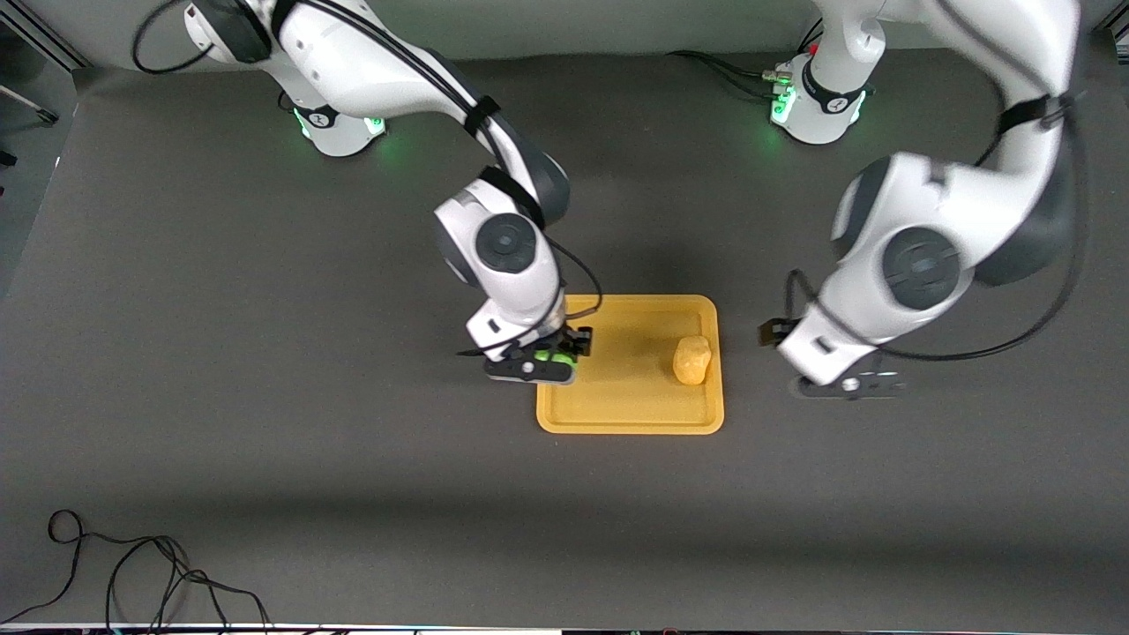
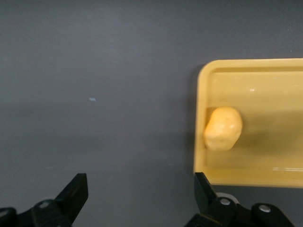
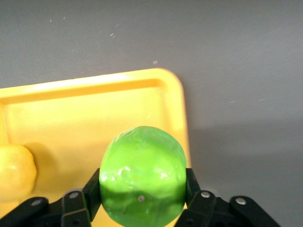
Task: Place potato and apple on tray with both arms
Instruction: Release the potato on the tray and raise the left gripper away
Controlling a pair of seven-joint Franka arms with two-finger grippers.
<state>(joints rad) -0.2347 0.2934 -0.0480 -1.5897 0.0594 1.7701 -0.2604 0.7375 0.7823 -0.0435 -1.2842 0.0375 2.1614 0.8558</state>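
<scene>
The green apple is above the tray's rim in the right wrist view, so the robot needs to lower it about 8 cm and move it about 6 cm toward the middle of the tray before the right gripper lets go.
The orange-yellow tray (image 1: 617, 397) lies mid-table. The yellow-orange potato (image 1: 691, 360) lies on it by the rim toward the left arm's end; it also shows in the left wrist view (image 2: 223, 128) and the right wrist view (image 3: 14, 172). My right gripper (image 1: 554, 360) is shut on the green apple (image 1: 556, 358), holding it over the tray's edge toward the right arm's end; the apple fills the jaws in the right wrist view (image 3: 142, 176). My left gripper (image 1: 848, 384) is open and empty over the bare table beside the tray (image 2: 255, 161).
Dark grey mat (image 1: 265, 397) covers the table all round the tray. A loose black cable (image 1: 132, 573) lies at the table's near edge toward the right arm's end. Both arm bases (image 1: 340, 128) glow green along the table's farthest edge.
</scene>
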